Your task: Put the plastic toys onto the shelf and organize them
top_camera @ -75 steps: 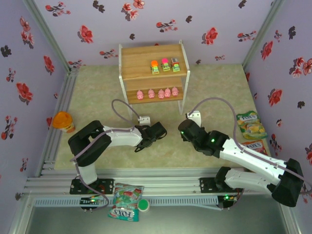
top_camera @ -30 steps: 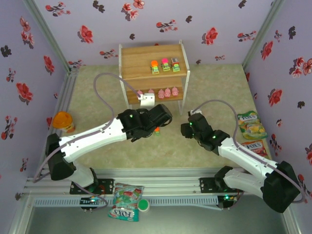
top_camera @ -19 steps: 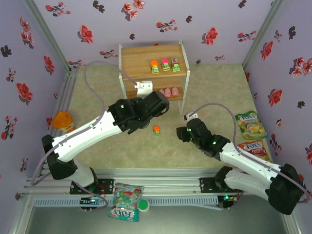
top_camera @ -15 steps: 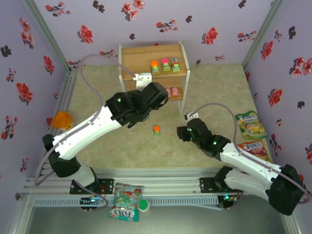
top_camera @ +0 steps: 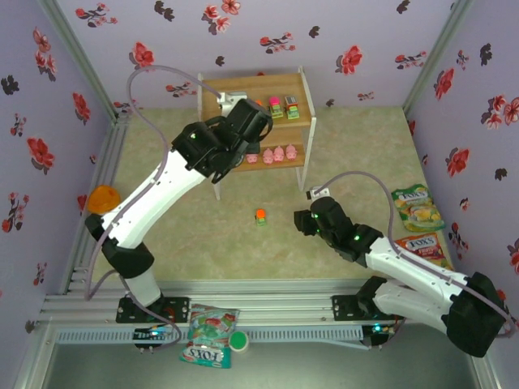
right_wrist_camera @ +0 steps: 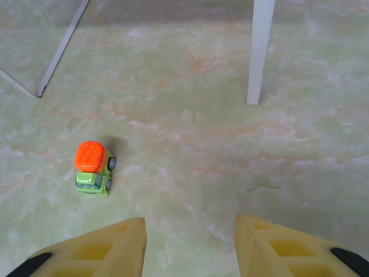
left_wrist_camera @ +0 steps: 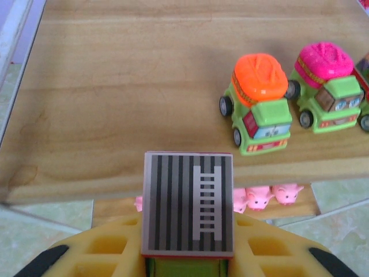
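Note:
My left gripper should keep holding the green car and move it about 7 cm outward and about 1 cm down to the empty wood next to the orange-topped car before letting go, because the green car hangs over the front edge of the board.
My left gripper (top_camera: 246,128) hangs over the front edge of the shelf's top board (top_camera: 223,89), shut on a small green car with a grey striped top (left_wrist_camera: 188,202). An orange-topped car (left_wrist_camera: 260,104) and a pink-topped car (left_wrist_camera: 324,86) stand on that board (left_wrist_camera: 115,86). Pink pigs (top_camera: 278,153) line the lower board, and some peek out below the top board's front edge (left_wrist_camera: 259,196). Another orange-topped car (top_camera: 260,215) sits on the floor mat. My right gripper (right_wrist_camera: 190,242) is open and empty, low over the mat, with this car (right_wrist_camera: 92,167) ahead and to its left.
An orange-lidded jar (top_camera: 103,198) stands at the left wall. Candy bags lie at the right wall (top_camera: 417,207), (top_camera: 426,245) and on the near rail (top_camera: 209,328). The shelf's white legs (right_wrist_camera: 258,52) stand ahead of my right gripper.
My left arm has risen from in front of the lower board to the top board's front edge, carrying the grey-topped car. The right gripper has barely moved.

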Robot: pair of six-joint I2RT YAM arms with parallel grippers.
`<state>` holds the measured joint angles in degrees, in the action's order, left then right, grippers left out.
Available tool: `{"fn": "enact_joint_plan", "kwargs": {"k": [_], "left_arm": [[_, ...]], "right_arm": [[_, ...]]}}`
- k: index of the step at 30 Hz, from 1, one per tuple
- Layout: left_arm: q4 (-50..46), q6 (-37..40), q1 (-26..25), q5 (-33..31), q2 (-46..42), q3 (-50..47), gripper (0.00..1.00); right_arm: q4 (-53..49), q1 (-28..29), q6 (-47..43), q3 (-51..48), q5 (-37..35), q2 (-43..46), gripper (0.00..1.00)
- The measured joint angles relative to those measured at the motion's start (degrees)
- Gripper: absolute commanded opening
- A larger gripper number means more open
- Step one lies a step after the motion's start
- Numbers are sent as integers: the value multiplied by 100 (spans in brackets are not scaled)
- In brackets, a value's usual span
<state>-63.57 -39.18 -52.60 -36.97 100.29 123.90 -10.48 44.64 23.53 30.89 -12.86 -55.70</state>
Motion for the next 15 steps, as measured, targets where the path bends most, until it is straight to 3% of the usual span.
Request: {"fn": "enact_joint_plan", "kwargs": {"k": [15], "left_arm": [[-157, 313, 459, 258, 673, 691, 27]], "right_arm": [[13, 17, -2, 0, -26, -144, 45]]}}
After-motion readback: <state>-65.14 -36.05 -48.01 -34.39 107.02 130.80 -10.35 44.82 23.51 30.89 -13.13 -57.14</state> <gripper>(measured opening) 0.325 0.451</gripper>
